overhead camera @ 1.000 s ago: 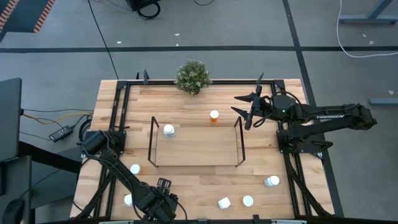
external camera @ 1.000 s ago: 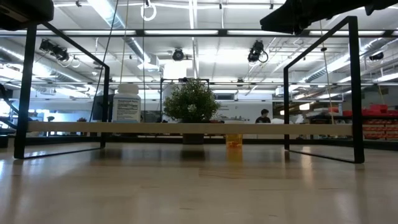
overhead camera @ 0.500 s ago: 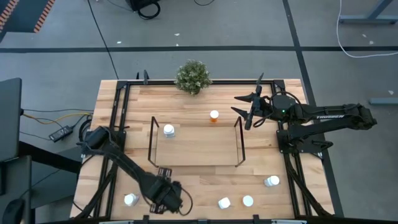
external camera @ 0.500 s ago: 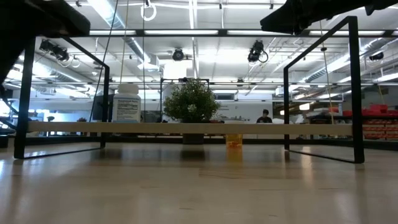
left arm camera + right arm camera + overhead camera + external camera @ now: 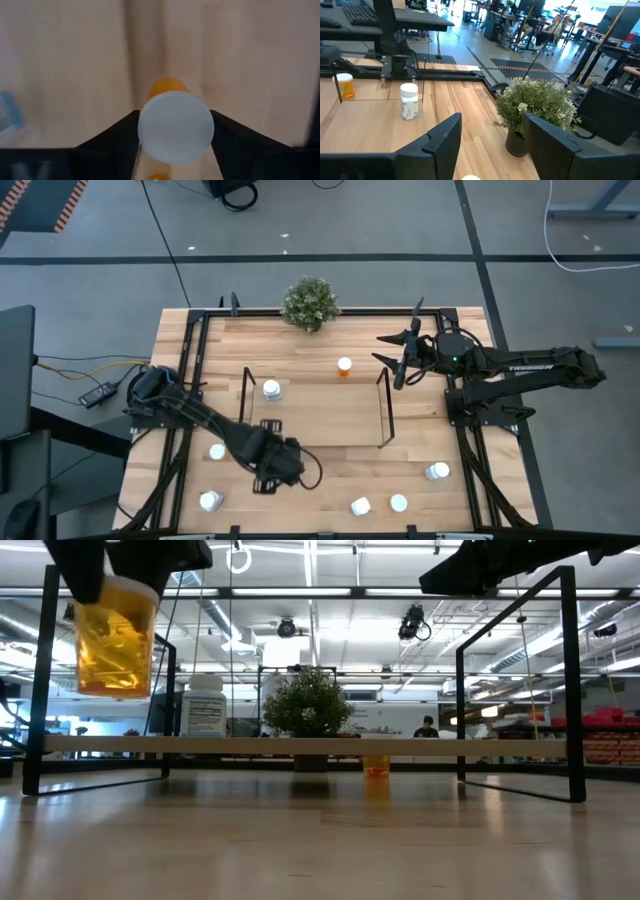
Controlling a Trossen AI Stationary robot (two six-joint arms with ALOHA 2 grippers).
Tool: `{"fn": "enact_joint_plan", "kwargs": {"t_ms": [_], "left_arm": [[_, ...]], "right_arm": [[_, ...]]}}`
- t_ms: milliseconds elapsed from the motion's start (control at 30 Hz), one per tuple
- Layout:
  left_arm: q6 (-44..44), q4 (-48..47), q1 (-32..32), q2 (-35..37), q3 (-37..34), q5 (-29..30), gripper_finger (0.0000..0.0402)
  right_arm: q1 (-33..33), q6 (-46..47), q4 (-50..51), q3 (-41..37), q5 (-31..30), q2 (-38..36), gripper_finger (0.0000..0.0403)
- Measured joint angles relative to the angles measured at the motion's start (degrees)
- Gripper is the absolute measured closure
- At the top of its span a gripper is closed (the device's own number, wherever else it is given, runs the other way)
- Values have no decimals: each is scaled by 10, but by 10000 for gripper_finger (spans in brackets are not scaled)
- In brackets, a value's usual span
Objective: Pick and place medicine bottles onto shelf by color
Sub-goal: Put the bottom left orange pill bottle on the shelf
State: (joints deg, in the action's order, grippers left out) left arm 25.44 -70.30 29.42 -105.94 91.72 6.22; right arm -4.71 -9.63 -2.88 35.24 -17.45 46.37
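Note:
The orange bottle in my left gripper hangs short of the shelf deck's near edge (image 5: 335,446). I should move it toward the deck before I open my gripper.
My left gripper (image 5: 277,467) is shut on an orange bottle with a white cap (image 5: 175,125) and hovers just near of the shelf (image 5: 247,410), a black-rod rack with a solid wooden deck. In the low view this orange bottle (image 5: 115,635) hangs high at the left. A whitish bottle (image 5: 271,389) stands on its base on the deck's far left. Another orange bottle (image 5: 344,366) stands on the table beyond the shelf. Several white-capped bottles sit on the near table, e.g. (image 5: 217,451), (image 5: 437,471). My right gripper (image 5: 400,355) waits open, in the air by the shelf's far right corner. My left gripper pinches the orange bottle at its white cap (image 5: 150,125), one finger (image 5: 117,132) on each side. The fingers come from above, pointing down. The bottle hangs about upright below them, its orange body (image 5: 115,640) lifted clear of the table.
A small potted plant (image 5: 310,303) stands at the table's far edge. The shelf's upright end frames (image 5: 565,680) rise at both ends. The table's black frame rails (image 5: 190,370) run along left and right. Bare wood lies between the shelf and the near bottles.
My left gripper has travelled from the near-left corner toward the far edge and the right, up to the shelf's near side, carrying the orange bottle. The bottle has come into the low view, high at the left. The right arm has kept still.

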Motion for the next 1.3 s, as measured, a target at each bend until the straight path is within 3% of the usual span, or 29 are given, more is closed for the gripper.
{"fn": "enact_joint_plan", "kwargs": {"t_ms": [333,533,700,1000,1300], "left_arm": [[-55,-33,-63,0,-2,23,159],[-67,-46,-87,0,-3,28,174],[-78,-47,-92,0,-3,28,185],[-98,-38,-90,0,-4,28,164],[-103,-8,-91,5,-83,30,182]], "right_arm": [[0,0,1,0,0,0,185],[0,0,3,0,0,0,185],[0,0,7,0,0,0,185],[0,0,8,0,0,0,185],[0,0,16,0,0,0,185]]}}
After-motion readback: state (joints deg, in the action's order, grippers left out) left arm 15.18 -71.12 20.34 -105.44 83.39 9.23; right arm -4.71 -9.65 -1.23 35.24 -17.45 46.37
